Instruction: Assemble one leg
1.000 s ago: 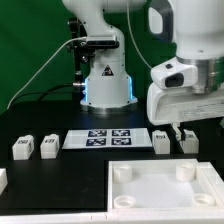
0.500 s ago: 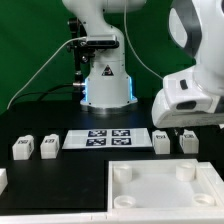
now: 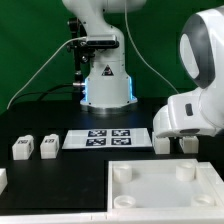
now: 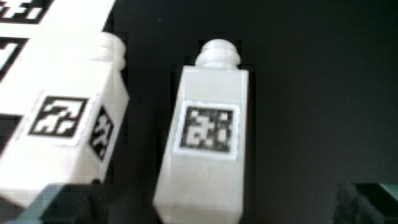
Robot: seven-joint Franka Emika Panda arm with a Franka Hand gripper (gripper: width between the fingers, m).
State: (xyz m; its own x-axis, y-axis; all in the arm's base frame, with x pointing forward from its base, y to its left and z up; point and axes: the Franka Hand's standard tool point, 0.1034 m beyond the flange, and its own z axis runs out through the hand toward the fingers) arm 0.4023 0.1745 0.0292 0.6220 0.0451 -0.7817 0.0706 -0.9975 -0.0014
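Note:
My fingers stop above the marked leg, so closing now would miss the leg. My gripper moves lower, before it closes.
Several small white legs lie on the black table. In the wrist view one leg (image 4: 210,130) with a square marker lies between my open fingers; a dark fingertip (image 4: 63,205) shows on one side of it and another on the other side. My gripper (image 4: 217,205) is open and holds nothing. A second leg (image 4: 71,110) lies close beside it. In the exterior view these are the leg under my hand (image 3: 187,143) and its neighbour (image 3: 160,141). My hand (image 3: 192,115) hangs low over them and hides the fingers. Two more legs (image 3: 22,148) (image 3: 47,146) lie at the exterior view's left.
The marker board (image 3: 108,138) lies between the two pairs of legs and shows at a corner of the wrist view (image 4: 18,20). The large white square base (image 3: 165,200) with round corner sockets fills the front. The arm's pedestal (image 3: 107,85) stands behind.
My arm has swung toward the exterior view's right and come lower over the right pair of legs. The legs have not moved.

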